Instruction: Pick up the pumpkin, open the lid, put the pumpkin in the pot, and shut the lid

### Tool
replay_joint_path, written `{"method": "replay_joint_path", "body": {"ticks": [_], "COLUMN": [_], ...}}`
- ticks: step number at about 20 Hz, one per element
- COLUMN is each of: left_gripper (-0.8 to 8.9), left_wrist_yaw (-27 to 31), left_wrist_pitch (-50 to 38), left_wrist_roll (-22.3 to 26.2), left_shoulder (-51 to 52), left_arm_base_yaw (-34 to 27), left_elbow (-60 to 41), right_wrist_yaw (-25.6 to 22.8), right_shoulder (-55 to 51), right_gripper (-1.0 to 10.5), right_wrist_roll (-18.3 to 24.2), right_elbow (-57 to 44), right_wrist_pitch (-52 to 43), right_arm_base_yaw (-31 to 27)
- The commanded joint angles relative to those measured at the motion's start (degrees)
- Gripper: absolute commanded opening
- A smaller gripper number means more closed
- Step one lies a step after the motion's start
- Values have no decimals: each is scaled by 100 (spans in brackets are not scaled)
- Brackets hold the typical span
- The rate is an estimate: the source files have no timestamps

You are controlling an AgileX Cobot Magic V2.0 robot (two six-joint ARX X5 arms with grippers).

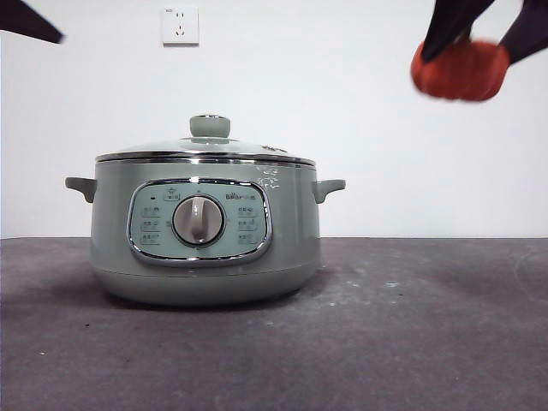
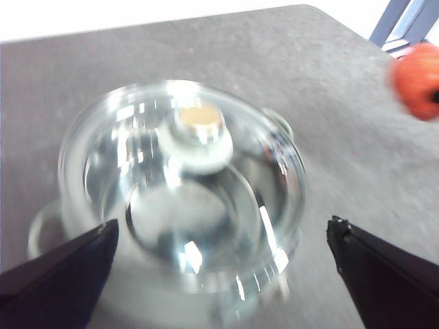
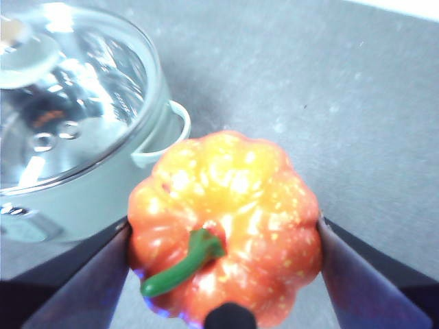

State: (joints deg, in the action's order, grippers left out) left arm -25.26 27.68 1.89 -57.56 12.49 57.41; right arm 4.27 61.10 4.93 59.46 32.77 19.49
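My left gripper grips the glass lid by its narrow round knob (image 2: 197,137) next, since the lid spreads wider than the open fingers.
The pale green pot (image 1: 205,248) stands on the dark table with its glass lid (image 1: 205,154) shut on it, the green knob (image 1: 210,127) on top. High at the right, my right gripper (image 1: 467,51) is shut on the orange pumpkin (image 1: 460,70), which hangs well above the table to the right of the pot. The right wrist view shows the pumpkin (image 3: 226,226) with its green stem, its body clamped between both jaws, the pot (image 3: 75,137) beside it. My left gripper (image 2: 219,240) hovers open above the lid (image 2: 182,185), jaws wide apart on either side; the pumpkin (image 2: 417,79) shows off to one side.
A white wall with a socket (image 1: 180,26) stands behind the table. The table's far edge and corner (image 2: 309,10) show in the left wrist view. A black arm tip (image 1: 30,21) shows at the top left corner of the front view.
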Motion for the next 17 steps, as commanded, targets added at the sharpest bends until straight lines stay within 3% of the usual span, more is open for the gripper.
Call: {"method": "replay_joint_path", "body": {"ticks": [1,6,17], "left_gripper": [816,816,816], "left_wrist_yaw": [177,616,946], "left_wrist_pitch": [-273,-367,-470], "left_wrist_roll": [-13,254,293], "left_shoulder": [-680,-2264,-3617], "left_arm_base_yaw": [278,787,1043], "left_elbow": [433,1582,2140], "right_wrist_yaw": [-9,26,24], "right_shoulder": [-304,-664,-680], "right_gripper": [-17,-17,-17], "right_wrist_roll": [-63,-122,-120], "right_elbow": [7,7,7], "right_wrist_pitch": [195,468,542], "right_arm_base_yaw": [11,11,11]}}
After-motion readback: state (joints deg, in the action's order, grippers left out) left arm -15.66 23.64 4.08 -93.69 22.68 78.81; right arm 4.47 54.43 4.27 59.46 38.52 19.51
